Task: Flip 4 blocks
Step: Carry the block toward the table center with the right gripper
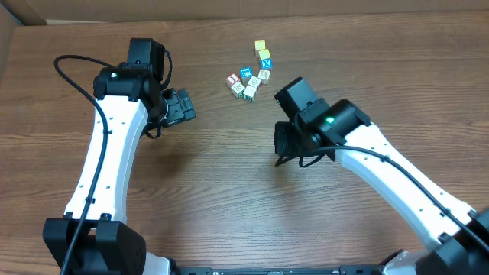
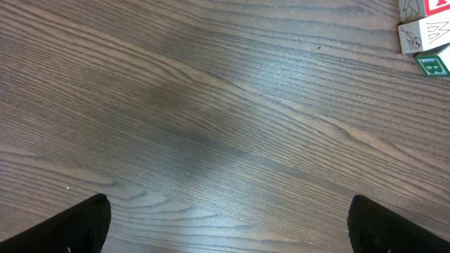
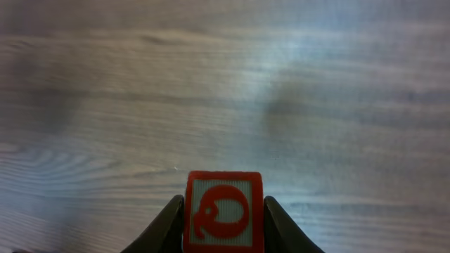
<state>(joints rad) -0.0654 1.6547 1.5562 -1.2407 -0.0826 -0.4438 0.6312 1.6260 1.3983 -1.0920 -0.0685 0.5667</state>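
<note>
The red-bordered block is hanging short of the table's middle, so it would drop onto wood if I opened now. My right gripper should lower it about 8 cm and move it about 3 cm to the left, toward the table's middle, and then open.
A block [image 3: 223,211] with a red border and a red picture on a pale face sits between the fingers of my right gripper [image 3: 223,204], which is shut on it above bare table. In the overhead view that gripper [image 1: 281,141] is right of centre, with the held block hidden under it. The other blocks [image 1: 248,76] lie in a small cluster at the back centre, and one red-bordered cube [image 1: 234,79] is at its left end. My left gripper [image 1: 179,107] hangs open to the left of the cluster. Its fingers [image 2: 84,225] are spread wide over empty wood, with a pale block [image 2: 425,35] at the top right.
A yellow-faced cube [image 1: 260,46] and a blue-faced cube [image 1: 246,73] lie in the same cluster. A green-lettered cube [image 2: 434,65] shows at the right edge of the left wrist view. The wooden table [image 1: 229,198] stretches across the front.
</note>
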